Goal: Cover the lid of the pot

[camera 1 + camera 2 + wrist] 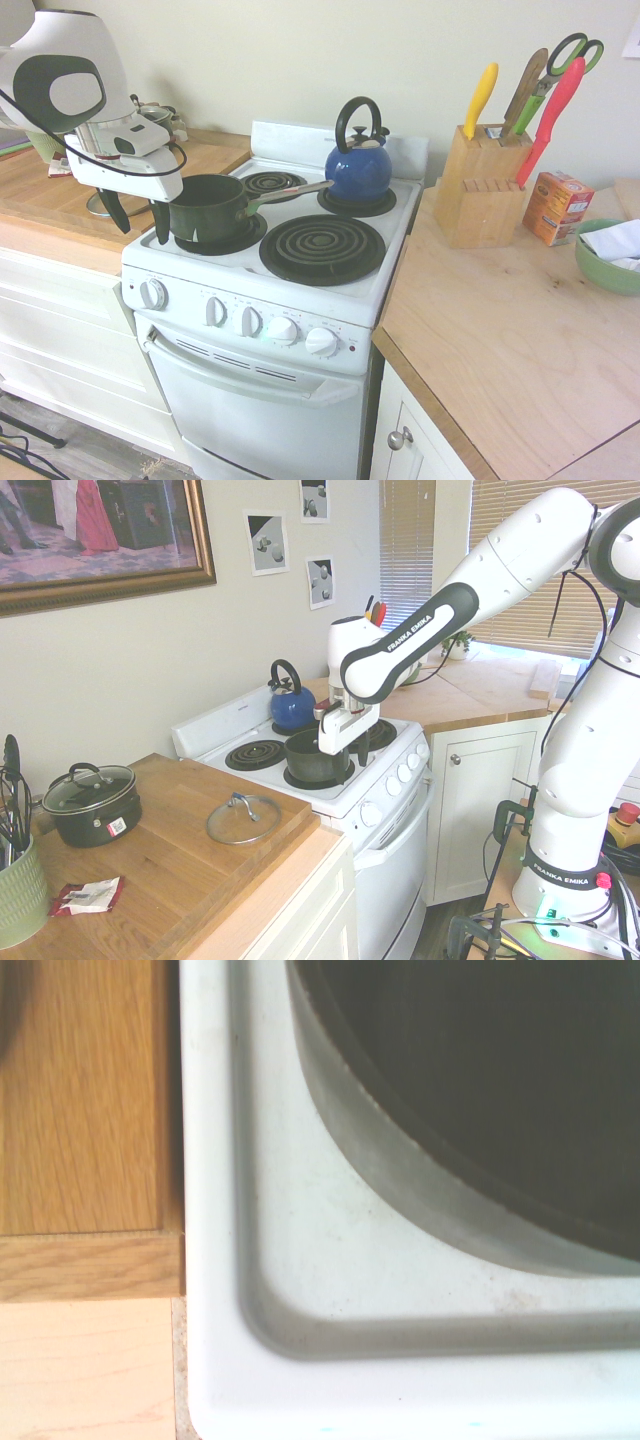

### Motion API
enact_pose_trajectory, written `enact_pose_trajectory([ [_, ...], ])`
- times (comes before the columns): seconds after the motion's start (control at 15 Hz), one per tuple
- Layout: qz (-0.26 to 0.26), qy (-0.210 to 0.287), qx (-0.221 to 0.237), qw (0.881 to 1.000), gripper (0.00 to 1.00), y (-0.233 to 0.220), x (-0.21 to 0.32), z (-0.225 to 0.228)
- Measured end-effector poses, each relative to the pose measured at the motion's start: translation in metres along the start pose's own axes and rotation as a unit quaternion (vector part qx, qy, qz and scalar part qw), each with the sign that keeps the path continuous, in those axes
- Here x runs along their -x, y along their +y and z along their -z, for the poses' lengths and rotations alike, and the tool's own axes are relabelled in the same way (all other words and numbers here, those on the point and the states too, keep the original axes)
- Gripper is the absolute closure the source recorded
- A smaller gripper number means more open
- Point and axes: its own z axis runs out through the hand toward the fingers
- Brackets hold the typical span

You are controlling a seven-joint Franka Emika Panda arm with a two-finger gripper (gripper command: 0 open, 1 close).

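Note:
The gripper takes hold of the glass lid by its metal handle (238,800) next, to cover the open pot (312,759) on the stove.
The dark green pot (205,205) sits on the front left burner of the white stove (330,290), its long silvery handle (295,190) pointing toward the kettle. It stands uncovered (312,756). The glass lid (244,818) lies flat on the wooden counter beside the stove; in the first exterior view only a piece of its rim (95,207) shows behind the arm. My gripper (138,218) hangs open over the stove's front left corner, just beside the pot on the counter side, with nothing between its fingers (345,748). The wrist view shows the pot's wall (420,1170) and the stove's edge (210,1260).
A blue kettle (358,165) stands on the back right burner. A squat dark pot with its own lid (92,802) and a green utensil holder (18,890) are on the wooden counter. A knife block (480,190), an orange box (557,205) and a green bowl (605,258) occupy the other counter.

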Motion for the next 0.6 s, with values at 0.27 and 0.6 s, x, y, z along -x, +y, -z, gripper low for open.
enact_pose_trajectory([
  [0.27, 0.007, 0.01, -0.007, 1.0, 0.0, -0.016, 0.008, 0.013],
  [0.6, 0.003, 0.034, -0.038, 0.999, 0.0, -0.091, 0.038, 0.068],
])
